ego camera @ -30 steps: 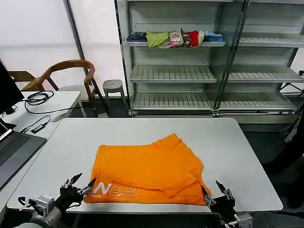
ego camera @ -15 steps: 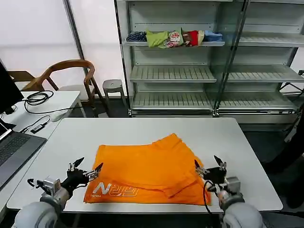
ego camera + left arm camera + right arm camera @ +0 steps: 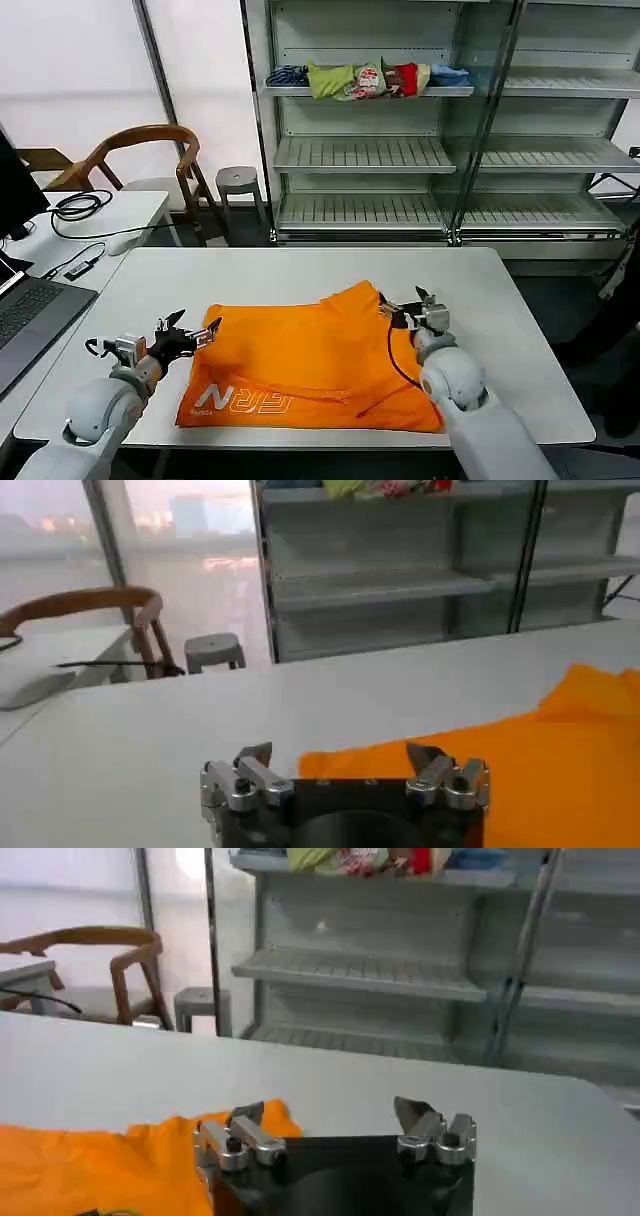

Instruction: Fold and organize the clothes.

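Note:
The left gripper grabs the orange T-shirt by its plain corner [image 3: 214,314] across from the white lettering [image 3: 242,400] next, to fold the clothes.
The clothes, an orange T-shirt [image 3: 310,360], lie folded on the white table [image 3: 300,270], white lettering at the front left corner. My left gripper [image 3: 188,329] hovers open at the shirt's far left corner, empty. My right gripper [image 3: 408,301] stands open at the shirt's far right corner, empty. In the left wrist view the open fingers [image 3: 255,760] frame the orange shirt edge [image 3: 540,750]. The right wrist view has the orange shirt [image 3: 90,1163] beside its open gripper [image 3: 330,1116].
A laptop [image 3: 25,315] and cables [image 3: 80,207] sit on a side desk at left. A wooden chair [image 3: 150,160] and stool [image 3: 238,183] stand behind the table. Metal shelves [image 3: 420,150] hold a multicoloured bundle of garments [image 3: 365,80].
Both grippers have moved from the table's near edge to the shirt's far corners, left along the left side, right along the right side. Both stay open.

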Controlling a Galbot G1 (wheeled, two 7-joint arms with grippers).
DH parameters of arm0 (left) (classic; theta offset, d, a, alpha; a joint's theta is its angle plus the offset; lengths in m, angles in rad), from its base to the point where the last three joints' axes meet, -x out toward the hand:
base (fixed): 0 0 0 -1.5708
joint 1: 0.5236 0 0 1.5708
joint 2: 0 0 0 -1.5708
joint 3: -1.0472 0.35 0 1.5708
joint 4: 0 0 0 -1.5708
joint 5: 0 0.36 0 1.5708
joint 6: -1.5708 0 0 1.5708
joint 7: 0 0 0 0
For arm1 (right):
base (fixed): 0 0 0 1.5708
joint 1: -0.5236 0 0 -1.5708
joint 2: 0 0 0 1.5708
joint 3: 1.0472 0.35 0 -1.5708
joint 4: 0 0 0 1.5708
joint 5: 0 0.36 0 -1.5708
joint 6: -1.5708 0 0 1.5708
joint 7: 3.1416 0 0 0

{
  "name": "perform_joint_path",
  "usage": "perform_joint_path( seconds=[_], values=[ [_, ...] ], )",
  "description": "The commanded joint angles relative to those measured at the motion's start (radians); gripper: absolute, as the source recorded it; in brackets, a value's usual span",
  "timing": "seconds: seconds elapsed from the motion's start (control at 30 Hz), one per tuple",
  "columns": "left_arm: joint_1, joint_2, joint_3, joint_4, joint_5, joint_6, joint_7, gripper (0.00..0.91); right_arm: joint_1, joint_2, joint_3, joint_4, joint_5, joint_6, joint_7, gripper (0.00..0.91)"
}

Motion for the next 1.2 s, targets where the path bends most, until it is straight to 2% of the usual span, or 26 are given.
perform_joint_path(
  seconds=[0.03,0.23,0.5,1.2],
  values=[
    [-0.200,-0.007,0.103,0.230,-0.002,-0.005,0.018,0.907,0.193,0.091,-0.064,-0.258,-0.001,-0.003,-0.004,0.907],
    [-0.257,-0.020,0.150,0.286,0.014,-0.017,0.028,0.907,0.227,0.124,-0.050,-0.362,-0.021,0.020,-0.014,0.907],
    [-0.295,-0.037,0.185,0.342,0.023,-0.021,0.029,0.907,0.232,0.151,-0.042,-0.427,-0.034,0.023,-0.023,0.907],
    [-0.295,-0.039,0.172,0.394,0.022,-0.019,0.050,0.907,0.246,0.194,-0.034,-0.493,-0.034,0.050,-0.038,0.907]
  ],
)
